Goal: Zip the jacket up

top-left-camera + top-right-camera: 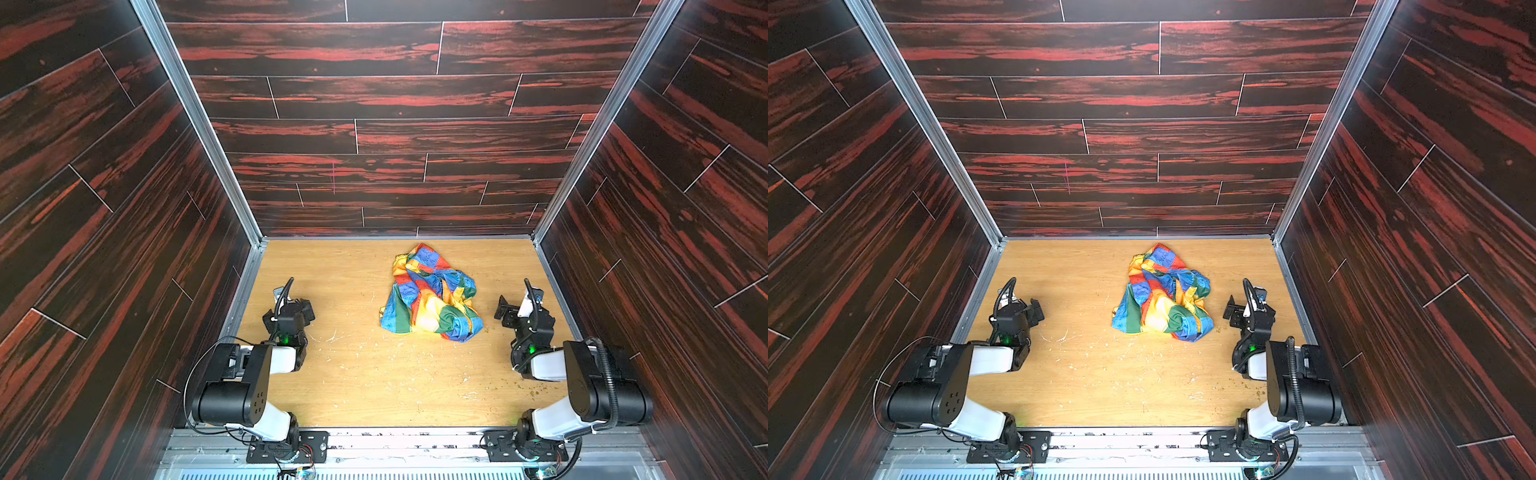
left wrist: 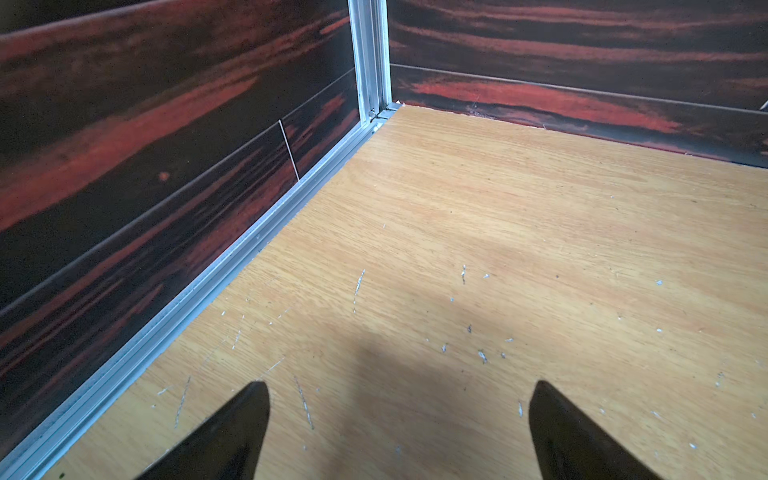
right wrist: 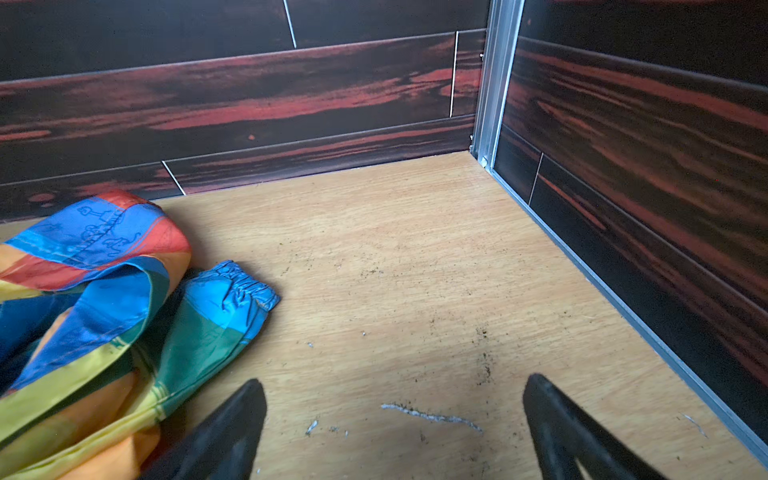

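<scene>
The jacket will next be grabbed by the blue-green folded edge (image 1: 453,281) beside the blue elastic cuff (image 1: 469,282) with my right gripper, to spread the heap open for zipping.
The jacket (image 1: 430,291) (image 1: 1163,293) lies crumpled in a heap on the wooden table, right of centre toward the back, in red, blue, green, yellow and orange blocks. Its zipper cannot be made out among the folds. The right wrist view shows the jacket (image 3: 91,311) with a blue elastic cuff (image 3: 245,291) resting on the wood. My left gripper (image 1: 308,311) (image 1: 1037,309) (image 2: 399,386) hovers open over bare wood far left of the jacket. Just right of the jacket, my right gripper (image 1: 503,307) (image 1: 1230,307) (image 3: 392,382) is open and touches nothing.
The wooden table (image 1: 353,374) is boxed in by dark red-streaked walls (image 1: 374,137) at the back and on both sides, with aluminium rails (image 2: 232,266) (image 3: 623,307) along their bases. Scratches and small crumbs mark the wood near the front.
</scene>
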